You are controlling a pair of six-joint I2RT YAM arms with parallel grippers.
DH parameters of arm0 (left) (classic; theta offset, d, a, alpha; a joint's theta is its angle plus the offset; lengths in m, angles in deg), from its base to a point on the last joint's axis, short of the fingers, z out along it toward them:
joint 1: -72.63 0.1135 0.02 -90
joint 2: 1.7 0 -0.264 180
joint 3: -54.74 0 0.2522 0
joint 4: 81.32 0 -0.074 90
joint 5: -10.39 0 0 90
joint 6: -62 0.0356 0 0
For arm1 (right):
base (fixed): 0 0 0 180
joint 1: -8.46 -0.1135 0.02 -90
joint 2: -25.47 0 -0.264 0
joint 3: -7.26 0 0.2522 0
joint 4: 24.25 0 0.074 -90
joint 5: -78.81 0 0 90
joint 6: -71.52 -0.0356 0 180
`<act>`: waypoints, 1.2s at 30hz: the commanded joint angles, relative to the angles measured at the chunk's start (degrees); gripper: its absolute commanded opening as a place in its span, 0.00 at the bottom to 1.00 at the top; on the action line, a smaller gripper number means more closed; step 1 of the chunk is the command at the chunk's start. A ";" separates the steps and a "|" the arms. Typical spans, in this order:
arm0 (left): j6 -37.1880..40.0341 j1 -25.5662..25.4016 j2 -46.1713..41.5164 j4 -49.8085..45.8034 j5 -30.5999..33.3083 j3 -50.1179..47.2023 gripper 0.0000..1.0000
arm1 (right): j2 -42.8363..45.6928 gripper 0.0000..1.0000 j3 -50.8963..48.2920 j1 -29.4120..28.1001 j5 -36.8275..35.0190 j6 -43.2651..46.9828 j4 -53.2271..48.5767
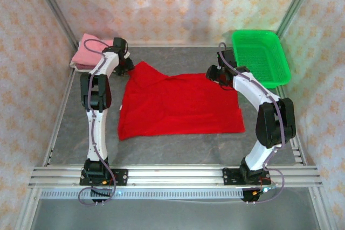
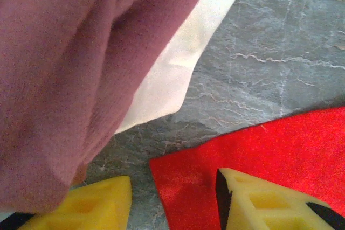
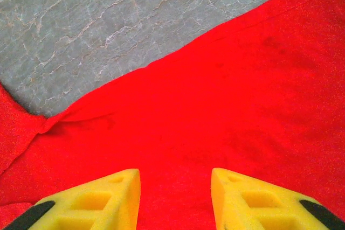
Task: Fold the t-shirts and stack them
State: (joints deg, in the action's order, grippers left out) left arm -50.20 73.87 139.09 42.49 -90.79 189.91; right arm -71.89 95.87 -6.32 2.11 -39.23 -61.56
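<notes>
My left gripper should next grip the red t-shirt (image 1: 178,103) by its far corner beside the pink pile, to pull its edge into the fold.
A bright red t-shirt (image 1: 178,103) lies spread on the grey table, partly folded. Its far-left corner (image 2: 226,154) sits under my open left gripper (image 2: 172,197), one yellow finger (image 2: 253,203) over the cloth and the other over bare table. A folded pile of pink shirts (image 1: 89,52) rests at the far left; its mauve (image 2: 59,79) and whitish (image 2: 188,52) layers hang close beside the left gripper. My right gripper (image 3: 175,197) stands open just above the red shirt's far-right part (image 3: 215,111), nothing between its fingers.
A green mesh basket (image 1: 261,55) stands at the far right corner, just beyond the right arm. Patterned walls and metal rails enclose the table (image 1: 178,146). Bare grey surface shows in front of the red shirt.
</notes>
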 commanded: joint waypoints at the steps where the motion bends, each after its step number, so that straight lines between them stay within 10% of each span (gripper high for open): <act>1: 0.14 -0.49 2.65 -1.66 0.81 2.07 0.43 | 0.50 0.40 -0.43 0.30 -0.11 -0.16 -0.03; 9: 0.56 -2.08 2.60 -3.25 0.78 4.26 0.06 | 1.10 0.40 -1.68 0.73 0.50 -0.25 0.61; 36: -3.74 -4.30 -13.82 3.47 -3.33 -2.78 0.00 | -9.18 0.40 8.13 3.07 -2.90 -0.98 -2.63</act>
State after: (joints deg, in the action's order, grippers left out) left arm -52.06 70.00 130.19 42.94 -91.88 188.84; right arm -78.84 100.03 -4.22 2.22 -39.82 -61.86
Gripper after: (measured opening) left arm 0.045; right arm 0.405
